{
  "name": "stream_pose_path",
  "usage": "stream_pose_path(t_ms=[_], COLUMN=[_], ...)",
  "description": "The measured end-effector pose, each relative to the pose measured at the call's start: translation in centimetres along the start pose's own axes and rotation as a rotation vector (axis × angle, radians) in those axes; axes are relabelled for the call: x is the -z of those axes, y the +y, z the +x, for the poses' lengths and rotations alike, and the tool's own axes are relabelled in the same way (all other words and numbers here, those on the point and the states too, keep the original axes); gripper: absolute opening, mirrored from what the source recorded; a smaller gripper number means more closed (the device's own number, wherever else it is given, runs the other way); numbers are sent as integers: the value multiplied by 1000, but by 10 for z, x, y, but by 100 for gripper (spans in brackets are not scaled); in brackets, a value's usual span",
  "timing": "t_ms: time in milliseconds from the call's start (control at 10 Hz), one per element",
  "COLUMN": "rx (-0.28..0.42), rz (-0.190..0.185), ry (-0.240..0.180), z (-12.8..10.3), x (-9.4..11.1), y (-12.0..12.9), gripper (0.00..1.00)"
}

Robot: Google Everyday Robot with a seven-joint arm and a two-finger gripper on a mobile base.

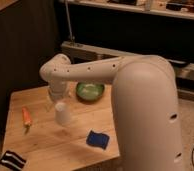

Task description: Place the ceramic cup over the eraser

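Note:
The ceramic cup's open rim needs to stay free to cover the striped eraser (12, 160). My gripper should reach the cup and grab its base end (61, 106).
The ceramic cup (63, 114) stands upside down near the middle of the wooden table (45, 145). At the table's front left corner, well apart from the cup, lies the black-and-white striped eraser (12, 160). My gripper (53, 101) hangs down from the white arm, just above and to the left of the cup. It is open and holds nothing.
A green bowl (90, 91) sits at the back of the table, right behind the gripper. A blue pad (97, 139) lies near the front right edge. An orange carrot-like stick (26, 117) lies at the left. My bulky white arm covers the table's right side.

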State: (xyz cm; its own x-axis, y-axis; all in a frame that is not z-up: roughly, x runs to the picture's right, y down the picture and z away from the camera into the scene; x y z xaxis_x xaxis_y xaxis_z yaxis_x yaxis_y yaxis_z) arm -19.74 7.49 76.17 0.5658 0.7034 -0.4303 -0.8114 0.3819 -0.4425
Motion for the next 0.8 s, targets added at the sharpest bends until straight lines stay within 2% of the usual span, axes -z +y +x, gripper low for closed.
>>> stream_pose_path(t_ms=[100, 300, 800], rx=[12, 12, -33], rz=[6, 2, 28], ry=[8, 22, 73], z=[-4, -6, 3], x=[-14, -28, -69], y=[7, 15, 7], gripper=[80, 80, 80])
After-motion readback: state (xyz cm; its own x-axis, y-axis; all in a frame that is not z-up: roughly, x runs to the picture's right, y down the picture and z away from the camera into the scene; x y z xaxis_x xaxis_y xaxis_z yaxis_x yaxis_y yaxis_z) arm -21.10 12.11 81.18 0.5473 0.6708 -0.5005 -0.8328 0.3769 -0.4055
